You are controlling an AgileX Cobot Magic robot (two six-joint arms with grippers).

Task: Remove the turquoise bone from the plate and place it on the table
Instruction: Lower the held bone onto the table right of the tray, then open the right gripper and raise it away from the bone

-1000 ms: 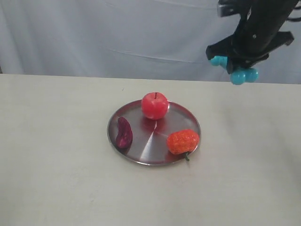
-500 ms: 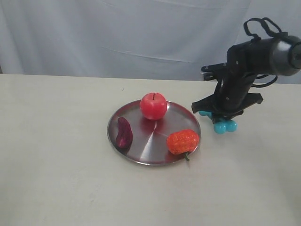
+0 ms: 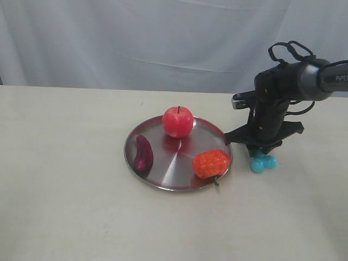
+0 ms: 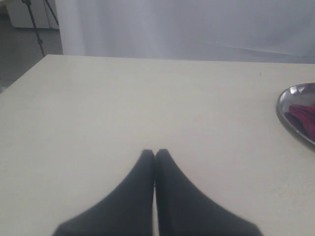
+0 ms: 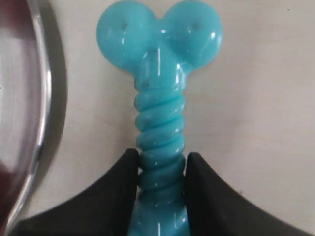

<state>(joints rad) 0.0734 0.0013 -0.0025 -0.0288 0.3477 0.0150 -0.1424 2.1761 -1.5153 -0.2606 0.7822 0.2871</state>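
Note:
The turquoise bone is low on the tabletop beside the plate's rim and would rest there, so it is time for my right gripper to open now.
The turquoise bone (image 3: 263,162) is off the plate, low at the table (image 3: 65,206) just right of the plate's rim. My right gripper (image 3: 262,150) comes down on it from above, shut on its ribbed shaft. In the right wrist view both black fingers (image 5: 115,182) press the shaft, and the bone's (image 5: 160,73) knobbed end sticks out past my right gripper (image 5: 161,156). Whether the knobs rest on the table I cannot tell. The silver plate (image 3: 168,157) sits mid-table. My left gripper (image 4: 155,153) is shut on nothing over bare table.
On the plate lie a red apple (image 3: 178,122), a dark purple piece (image 3: 143,153) and an orange-red strawberry-like fruit (image 3: 211,163). The plate's rim (image 5: 42,123) runs close beside the bone. A grey curtain hangs behind the table.
My right arm has come down from high at the back right to table level beside the plate, carrying the bone with it. The items on the plate stay put.

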